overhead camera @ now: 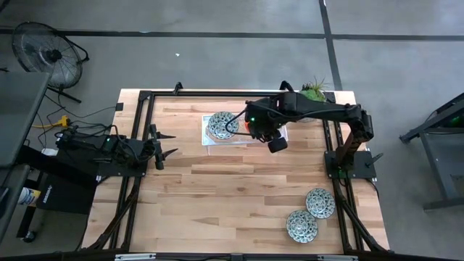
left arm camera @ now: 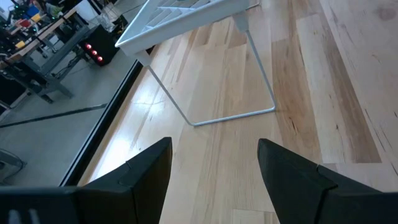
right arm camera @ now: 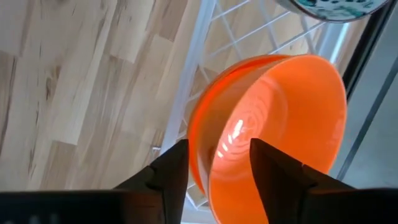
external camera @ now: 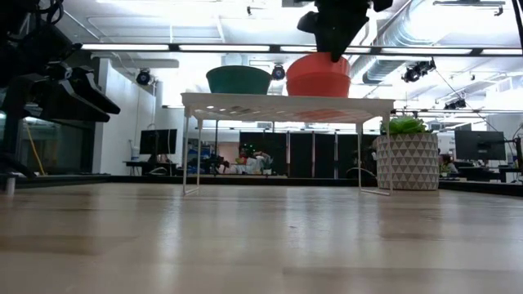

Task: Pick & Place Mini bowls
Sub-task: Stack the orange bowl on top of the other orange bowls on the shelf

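Next, the right gripper grabs a mosaic bowl on the tabletop by its rim (overhead camera: 310,193) to stack it in the mosaic bowl on the rack.
A white wire rack (overhead camera: 210,139) stands at the table's far middle. On it sit a mosaic bowl (overhead camera: 222,125) and, to its right, orange bowls (external camera: 329,75) that look nested in one another. My right gripper (right arm camera: 219,146) is open and points down over the orange bowls' rim (right arm camera: 200,134), with one finger outside the rim and one over the hollow. Two more mosaic bowls (overhead camera: 319,202) (overhead camera: 301,225) rest on the table at the near right. My left gripper (overhead camera: 165,143) waits open and empty at the table's left.
A pale patterned pot with a green plant (overhead camera: 313,90) stands at the far right, just behind the rack. The rack's thin wire legs (left arm camera: 264,68) stand on the wood. Bare wood (overhead camera: 232,196) lies between the rack and the near edge.
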Motion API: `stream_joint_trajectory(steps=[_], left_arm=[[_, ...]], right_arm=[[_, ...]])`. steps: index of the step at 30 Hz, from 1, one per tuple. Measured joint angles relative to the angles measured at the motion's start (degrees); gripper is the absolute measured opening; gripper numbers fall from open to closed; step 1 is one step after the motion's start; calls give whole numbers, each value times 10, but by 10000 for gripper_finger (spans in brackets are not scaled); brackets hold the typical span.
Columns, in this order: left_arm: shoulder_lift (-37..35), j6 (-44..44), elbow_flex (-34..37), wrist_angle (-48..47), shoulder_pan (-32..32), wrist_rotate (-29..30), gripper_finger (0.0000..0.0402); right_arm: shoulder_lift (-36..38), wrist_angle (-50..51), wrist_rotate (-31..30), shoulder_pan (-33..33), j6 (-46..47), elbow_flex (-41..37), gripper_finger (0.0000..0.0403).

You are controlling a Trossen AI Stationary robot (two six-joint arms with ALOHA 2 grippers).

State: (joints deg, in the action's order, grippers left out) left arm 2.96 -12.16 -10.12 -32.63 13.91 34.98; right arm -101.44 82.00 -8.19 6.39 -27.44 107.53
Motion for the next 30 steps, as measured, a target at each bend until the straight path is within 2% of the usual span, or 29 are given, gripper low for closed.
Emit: stream_joint_trajectory(steps=[5, 11, 18, 24, 30], left_arm=[[0, 0, 0, 0, 0, 0, 232], [0, 0, 0, 0, 0, 0, 232], [0, 0, 0, 0, 0, 0, 232], [0, 0, 0, 0, 0, 0, 232], [0, 0, 0, 0, 0, 0, 232]], right_arm=[[15, -1, -9, 0, 5, 0, 161], [29, 2, -13, -5, 53, 0, 143], [34, 6, -41, -13, 98, 0, 91], [33, 8, -24, -21, 129, 0, 14], [33, 9, -44, -20, 159, 0, 4]])
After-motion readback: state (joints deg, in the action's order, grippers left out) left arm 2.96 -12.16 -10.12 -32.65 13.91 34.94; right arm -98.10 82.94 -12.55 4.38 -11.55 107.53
